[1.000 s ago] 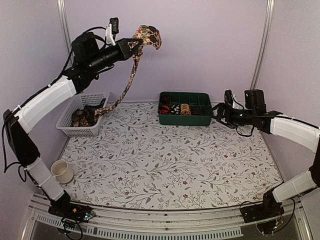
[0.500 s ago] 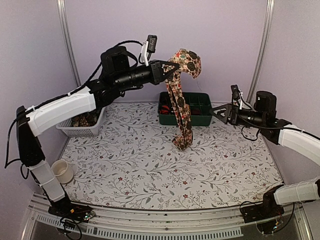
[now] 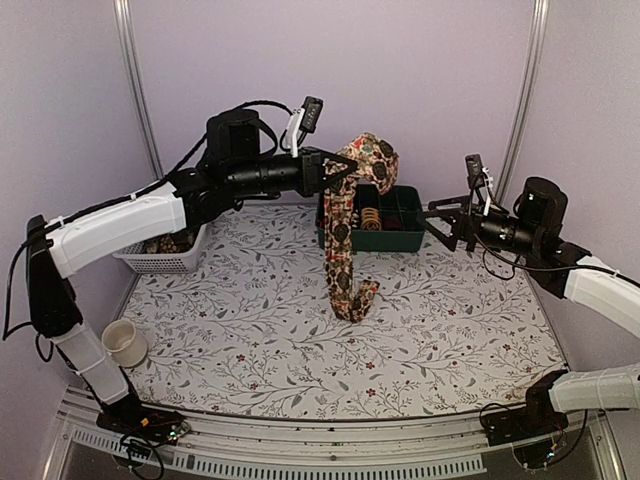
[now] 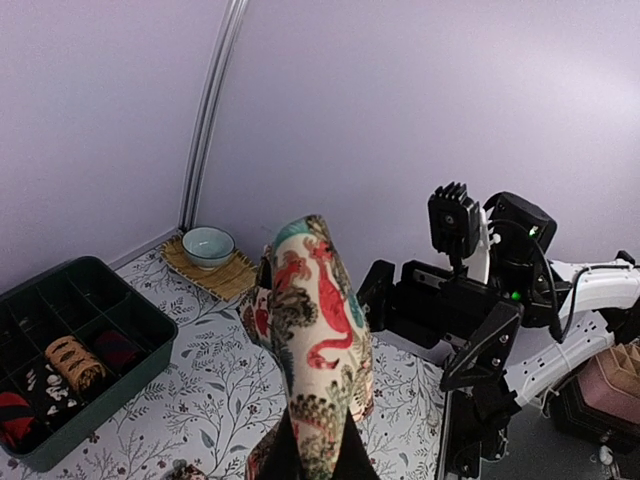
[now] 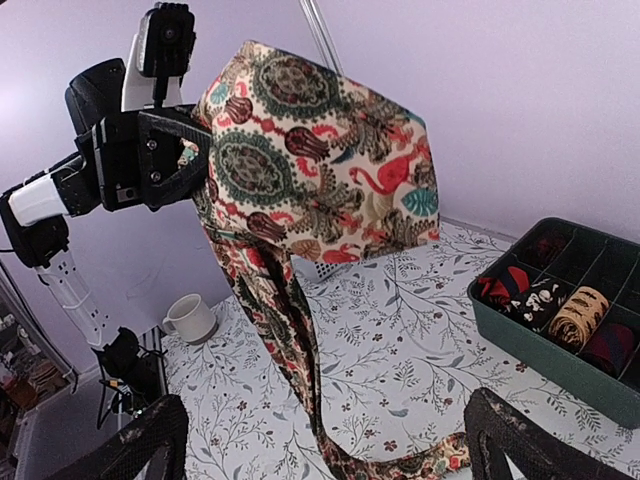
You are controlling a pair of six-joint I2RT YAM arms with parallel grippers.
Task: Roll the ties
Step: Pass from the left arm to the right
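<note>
My right gripper grabs the patterned tie (image 3: 343,235) by its draped wide end (image 3: 379,163) next, which leaves the long tail free to straighten for rolling.
My left gripper (image 3: 338,173) is shut on a cream and red patterned tie (image 3: 343,235), held high over the middle of the table. The tie's wide end drapes over the fingers (image 4: 320,330) and its long tail hangs down, curling onto the table cloth (image 3: 355,298). In the right wrist view the tie (image 5: 320,170) fills the upper middle and its tail trails down to the table. My right gripper (image 3: 432,217) is open and empty, raised to the right of the tie and pointing at it. Its fingertips (image 5: 150,440) frame the view.
A green divided tray (image 3: 400,215) holding several rolled ties stands at the back, behind the hanging tie. A white basket (image 3: 175,250) with more ties is at the back left. A white mug (image 3: 124,343) stands at the front left. A small bowl on a mat (image 4: 208,245) shows in the left wrist view.
My left arm swung the tie from above the basket rightwards to the table's middle and lowered it, so the tail now touches the table. My right gripper rose and turned toward the tie.
</note>
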